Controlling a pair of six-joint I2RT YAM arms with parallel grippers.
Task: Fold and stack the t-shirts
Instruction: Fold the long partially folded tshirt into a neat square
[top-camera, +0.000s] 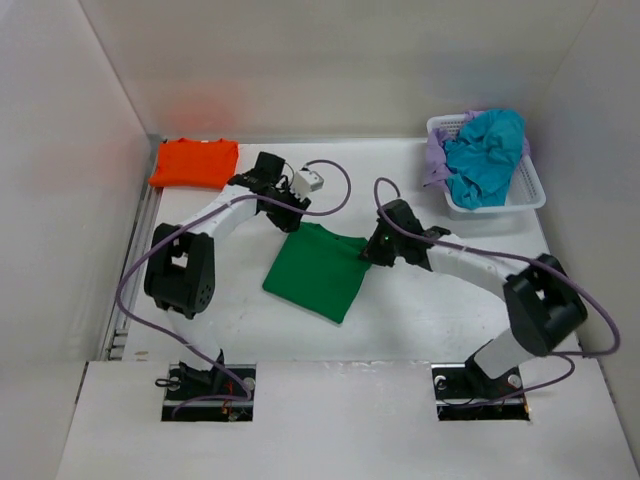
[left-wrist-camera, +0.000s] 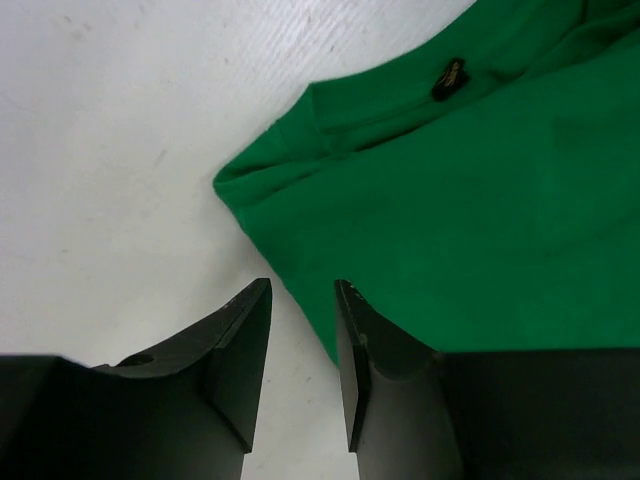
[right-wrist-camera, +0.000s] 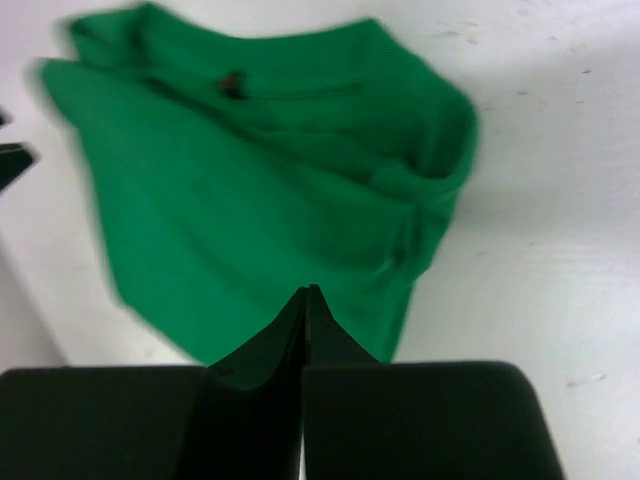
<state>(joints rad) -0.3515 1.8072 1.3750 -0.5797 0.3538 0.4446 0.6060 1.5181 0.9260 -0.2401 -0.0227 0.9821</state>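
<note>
My left gripper will next grab the dark green t-shirt (top-camera: 318, 270) by its side edge closest to the orange t-shirt. Then it can stack it flat there.
A dark green t-shirt (top-camera: 318, 270) lies folded flat in the middle of the table, also filling the left wrist view (left-wrist-camera: 470, 190) and the right wrist view (right-wrist-camera: 260, 190). My left gripper (top-camera: 293, 220) (left-wrist-camera: 303, 290) hovers at its far left corner, open, with the shirt's edge and bare table between the fingers. At the shirt's right edge my right gripper (top-camera: 371, 252) (right-wrist-camera: 307, 292) is shut, with nothing seen between its fingers. An orange t-shirt (top-camera: 194, 163) sits folded at the back left. A teal t-shirt (top-camera: 486, 155) and a lavender one (top-camera: 435, 160) lie crumpled in the basket.
The white lattice basket (top-camera: 500, 208) stands at the back right corner. White walls enclose the table on the left, back and right. Purple cables loop off both arms over the table.
</note>
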